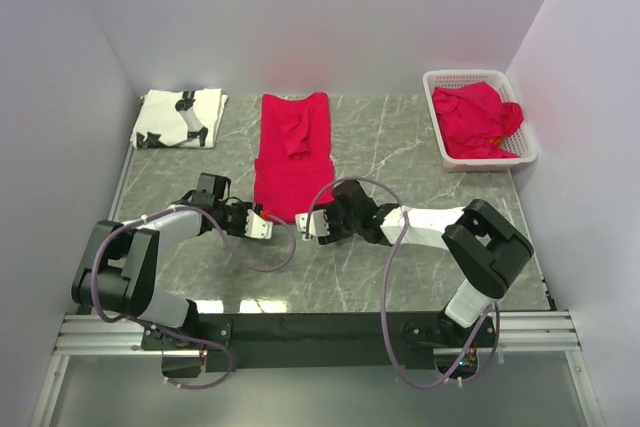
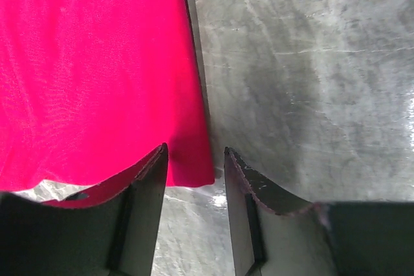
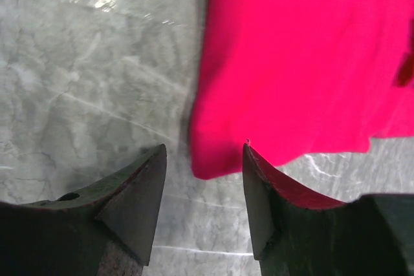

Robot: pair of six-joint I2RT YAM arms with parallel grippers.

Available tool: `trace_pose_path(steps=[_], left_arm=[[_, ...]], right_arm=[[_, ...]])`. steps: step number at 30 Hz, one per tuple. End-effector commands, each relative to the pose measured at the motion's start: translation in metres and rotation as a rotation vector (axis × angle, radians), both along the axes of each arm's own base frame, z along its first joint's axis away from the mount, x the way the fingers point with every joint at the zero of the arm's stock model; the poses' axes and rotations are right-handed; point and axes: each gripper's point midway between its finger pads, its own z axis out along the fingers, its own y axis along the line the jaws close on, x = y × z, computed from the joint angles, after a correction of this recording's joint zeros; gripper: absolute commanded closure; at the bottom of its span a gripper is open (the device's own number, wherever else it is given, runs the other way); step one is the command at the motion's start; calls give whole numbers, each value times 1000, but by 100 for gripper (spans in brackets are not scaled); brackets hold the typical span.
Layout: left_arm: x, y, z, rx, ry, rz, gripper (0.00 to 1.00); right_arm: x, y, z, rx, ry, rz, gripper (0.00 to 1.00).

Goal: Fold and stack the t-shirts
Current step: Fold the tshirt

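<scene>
The robot's left gripper should fold the t-shirt over, so it should next grab the red t-shirt's near hem corner (image 1: 265,216) (image 2: 197,174), opposite the right gripper's corner.
A red t-shirt (image 1: 291,155) lies flat in the table's middle, folded into a long strip, hem toward me. My left gripper (image 1: 262,226) is open just short of its near left corner (image 2: 187,172). My right gripper (image 1: 306,226) is open just short of its near right corner (image 3: 210,163). Each corner lies between the open jaws, not gripped. A folded white t-shirt with a black print (image 1: 178,118) lies at the back left. More red t-shirts (image 1: 478,121) are heaped in the basket.
A white lattice basket (image 1: 527,142) stands at the back right. White walls close in the table on three sides. The grey marble tabletop (image 1: 390,147) shows between the shirt and the basket.
</scene>
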Motion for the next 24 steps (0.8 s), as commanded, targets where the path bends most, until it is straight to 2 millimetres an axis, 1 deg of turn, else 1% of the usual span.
trace_pose_path(steps=[1,4,5,6,7,8,9,10,11,12,14,15,16,17,18,20,21,22,23,24], left_arm=[[2,5,-9,53,-6,-6,55],[3,5,-10,61,-6,-8,59],[2,5,-11,65,-2,-10,61],[1,5,-12,68,1,-12,67],[2,5,-11,73,-1,-9,70],[2,5,-11,74,0,-9,73],[2,6,-11,75,4,-7,79],[3,6,-10,77,6,2,82],[3,6,-9,77,8,7,84],[3,7,-8,76,13,13,89],[1,5,-2,64,35,20,96],[0,4,1,57,39,21,99],[1,3,10,42,28,25,99],[-5,0,14,26,41,14,99],[-7,-1,17,17,38,9,99],[-14,-3,26,-2,36,3,99],[-19,-4,28,-11,42,-4,99],[-22,-6,34,-20,32,-13,99],[-27,-7,36,-23,37,-20,99],[-39,-7,34,-25,73,-29,99]], right_arm=[[1,-4,-14,-91,-24,31,44],[5,-7,-22,-134,-14,20,49],[5,-7,-23,-139,-10,18,55],[7,-5,-22,-137,-10,17,58],[7,-5,-22,-134,-6,11,70],[7,-5,-22,-134,-2,6,78],[9,-4,-20,-128,-4,-2,86],[9,-4,-19,-120,2,-15,100],[9,-4,-18,-116,4,-24,100],[10,-2,-12,-95,1,-32,100],[3,-3,-6,-76,38,-47,100],[2,-2,4,-52,39,-52,100],[-1,-2,9,-33,56,-68,100],[-7,-3,11,-26,80,-66,100],[-9,-2,21,-2,80,-69,100],[-16,-5,27,15,101,-82,100],[-19,-5,36,40,103,-87,100],[-24,-7,36,34,122,-89,100],[-26,-8,39,40,126,-93,100],[-28,-8,47,56,127,-90,100]])
